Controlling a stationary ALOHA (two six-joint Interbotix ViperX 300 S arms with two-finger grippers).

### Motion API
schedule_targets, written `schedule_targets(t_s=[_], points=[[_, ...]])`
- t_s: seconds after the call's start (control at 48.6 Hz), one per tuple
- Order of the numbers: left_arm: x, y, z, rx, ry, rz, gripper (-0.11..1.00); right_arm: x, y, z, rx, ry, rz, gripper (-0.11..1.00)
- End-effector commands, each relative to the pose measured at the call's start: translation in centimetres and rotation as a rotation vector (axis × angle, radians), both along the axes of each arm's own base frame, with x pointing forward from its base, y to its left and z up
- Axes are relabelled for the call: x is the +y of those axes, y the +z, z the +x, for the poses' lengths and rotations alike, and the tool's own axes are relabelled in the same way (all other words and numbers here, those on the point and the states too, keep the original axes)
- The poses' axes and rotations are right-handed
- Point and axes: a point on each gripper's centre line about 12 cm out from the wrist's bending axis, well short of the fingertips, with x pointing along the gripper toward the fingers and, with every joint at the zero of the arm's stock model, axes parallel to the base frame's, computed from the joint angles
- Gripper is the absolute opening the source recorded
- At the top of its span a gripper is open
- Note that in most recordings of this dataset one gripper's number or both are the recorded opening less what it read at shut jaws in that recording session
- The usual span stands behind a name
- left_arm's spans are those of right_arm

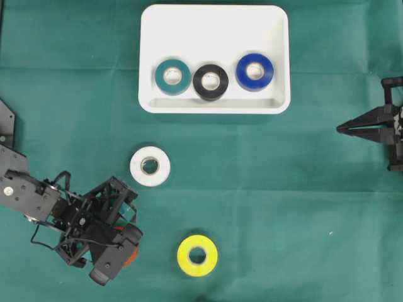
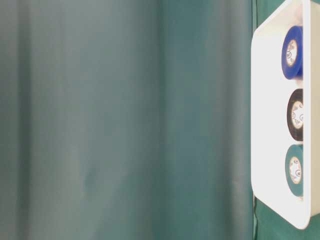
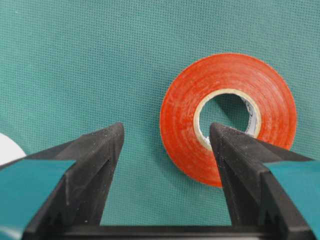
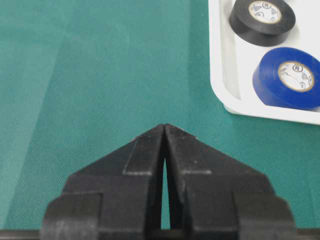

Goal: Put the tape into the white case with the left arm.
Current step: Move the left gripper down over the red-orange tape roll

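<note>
The orange tape roll will go into the case, so I will grab it next by its ring side (image 3: 177, 121) with my left gripper.
An orange-red tape roll (image 3: 227, 117) lies flat on the green cloth. My left gripper (image 3: 167, 129) is open right above it. One fingertip (image 3: 218, 135) is over the inner edge of the roll's hole, and the other (image 3: 112, 137) is over bare cloth beside the roll. Seen from overhead, the left gripper (image 1: 119, 226) is at the lower left and covers all but a sliver of that tape (image 1: 132, 255). The white case (image 1: 214, 25) lies at the top centre. My right gripper (image 4: 164, 126) is shut on nothing at the right edge (image 1: 345, 128).
Teal (image 1: 172, 76), black (image 1: 211, 82) and blue (image 1: 254, 72) rolls lie in the case. A white roll (image 1: 150, 166) lies on the cloth just above my left gripper, and a yellow roll (image 1: 197, 255) to its right.
</note>
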Motion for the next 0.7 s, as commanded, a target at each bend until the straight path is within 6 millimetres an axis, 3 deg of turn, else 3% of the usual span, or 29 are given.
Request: schedule_targets(t_s=[0.0,0.412,0.679], points=[[-0.5,0.7,0.7,-0.028,-0.002,-0.016,0.7,0.0,0.5,0.2,-0.017,-0.001,0.001,-0.09],[-0.9,-1.9,1.5,0.016,-0.007,0.012,0.71,0.0,0.5,0.2,-0.017,-0.001,0.001,-0.09],[-1.0,-2.0,1.7,0.016,-0.004,0.01,0.71,0.0,0.5,0.2,-0.017,0.0,0.0,-0.09]])
